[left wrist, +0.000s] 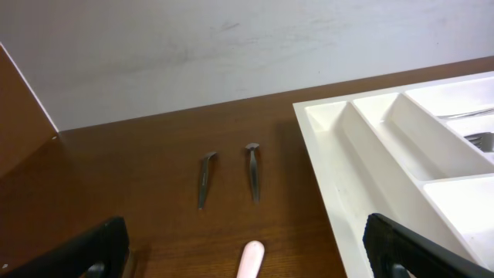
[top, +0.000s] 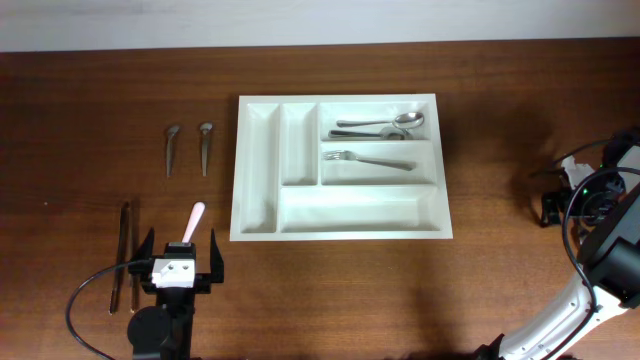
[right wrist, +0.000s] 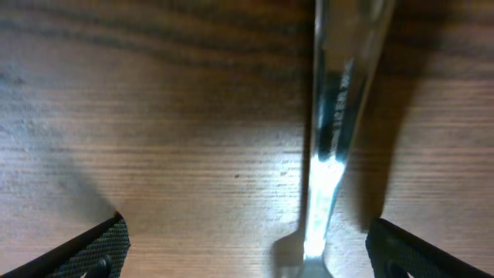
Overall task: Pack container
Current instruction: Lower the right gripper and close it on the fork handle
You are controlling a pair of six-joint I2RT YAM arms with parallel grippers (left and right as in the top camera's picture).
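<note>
The shiny metal utensil needs to lie lengthwise in the container [top: 258, 160], so I will grab the slim part of the utensil's handle with my right gripper next.
The white five-compartment container [top: 258, 160] lies mid-table; it also shows in the left wrist view [left wrist: 340, 162]. Its top right compartment holds spoons [top: 385, 126], and the one below holds a fork [top: 365, 159]. My left gripper [top: 181, 245] is open and empty, its fingers either side of a pink utensil handle [top: 194, 218], which also shows in the left wrist view [left wrist: 252, 259] between the open fingers [left wrist: 248, 249]. My right gripper [top: 553, 207] is at the far right, low over the table. In its wrist view the fingers [right wrist: 251, 251] are open around a shiny metal utensil handle [right wrist: 333, 131] lying on the wood.
Two metal spoons [top: 172, 148] [top: 205, 146] lie left of the container and show in the left wrist view [left wrist: 205, 177] [left wrist: 254, 170]. Two dark slim utensils [top: 122, 258] lie at the far left next to my left arm.
</note>
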